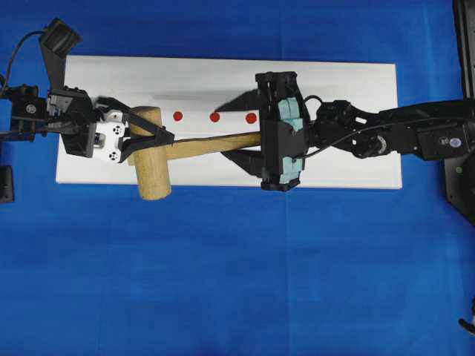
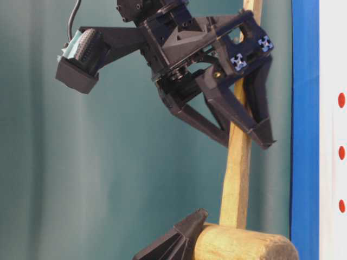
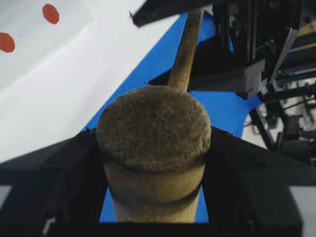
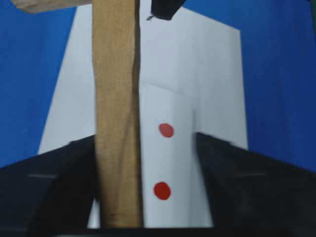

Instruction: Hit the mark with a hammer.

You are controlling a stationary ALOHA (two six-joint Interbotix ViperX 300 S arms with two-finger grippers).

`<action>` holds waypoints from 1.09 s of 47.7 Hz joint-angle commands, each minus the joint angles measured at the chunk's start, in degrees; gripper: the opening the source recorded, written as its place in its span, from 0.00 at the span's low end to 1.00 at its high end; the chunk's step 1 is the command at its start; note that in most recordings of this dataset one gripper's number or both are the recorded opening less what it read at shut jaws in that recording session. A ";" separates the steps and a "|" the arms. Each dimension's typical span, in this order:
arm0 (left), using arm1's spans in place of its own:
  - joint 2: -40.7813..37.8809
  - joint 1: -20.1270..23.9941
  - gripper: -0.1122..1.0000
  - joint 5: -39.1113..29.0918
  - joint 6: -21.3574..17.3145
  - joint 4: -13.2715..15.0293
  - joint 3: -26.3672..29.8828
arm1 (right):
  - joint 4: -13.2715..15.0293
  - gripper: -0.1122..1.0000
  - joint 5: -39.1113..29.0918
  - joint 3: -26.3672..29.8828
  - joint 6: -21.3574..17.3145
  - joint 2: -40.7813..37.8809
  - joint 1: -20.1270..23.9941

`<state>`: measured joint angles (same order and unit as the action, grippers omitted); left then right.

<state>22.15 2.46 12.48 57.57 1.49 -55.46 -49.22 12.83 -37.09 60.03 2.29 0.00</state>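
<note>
I need to grab the hammer (image 1: 151, 159) by its slim handle (image 1: 237, 142) with my right gripper next, because my left gripper's fingers already cover both sides of the hammer's head.
The hammer (image 1: 151, 159) is a tan wooden mallet held above the white block (image 1: 341, 81). Its head points toward the front and its handle (image 1: 215, 143) runs right. My left gripper (image 1: 152, 133) is shut on the thick head (image 3: 153, 128), with a finger pressed against each side. My right gripper (image 1: 234, 133) straddles the handle (image 4: 117, 123). Its jaws are open: one finger touches the handle, and white block shows between the handle and the other finger. Three red marks (image 1: 214, 116) lie in a row on the block just behind the handle, and two of them (image 4: 161, 190) show between the right jaws.
The block lies on a blue cloth (image 1: 237, 282) that covers the table. Black equipment stands at the far right edge (image 1: 464, 111) and at the left edge (image 1: 6, 184).
</note>
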 commanded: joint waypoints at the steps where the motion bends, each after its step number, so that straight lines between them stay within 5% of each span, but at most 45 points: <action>1: 0.88 0.09 0.51 0.70 -0.18 -0.18 1.85 | 0.18 0.49 -1.05 1.41 0.09 0.70 0.18; 9: 0.79 0.79 0.51 0.62 -0.35 -0.18 1.93 | 0.18 0.17 -3.25 1.41 0.09 0.70 0.09; 27: 0.70 0.79 0.52 0.44 -0.53 -0.18 2.02 | 0.09 0.17 -3.52 1.41 -0.18 0.97 0.18; 36: 1.32 0.88 0.88 0.44 -0.79 -0.18 1.76 | -0.53 0.17 -3.52 0.70 -0.62 2.64 0.18; 52: 7.38 0.88 0.84 0.26 -4.75 -0.18 -1.76 | -2.99 0.17 -3.34 -5.89 -0.70 9.84 0.18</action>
<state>26.98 3.25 12.48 53.61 1.49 -56.87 -51.50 9.14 -42.19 59.50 8.96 0.35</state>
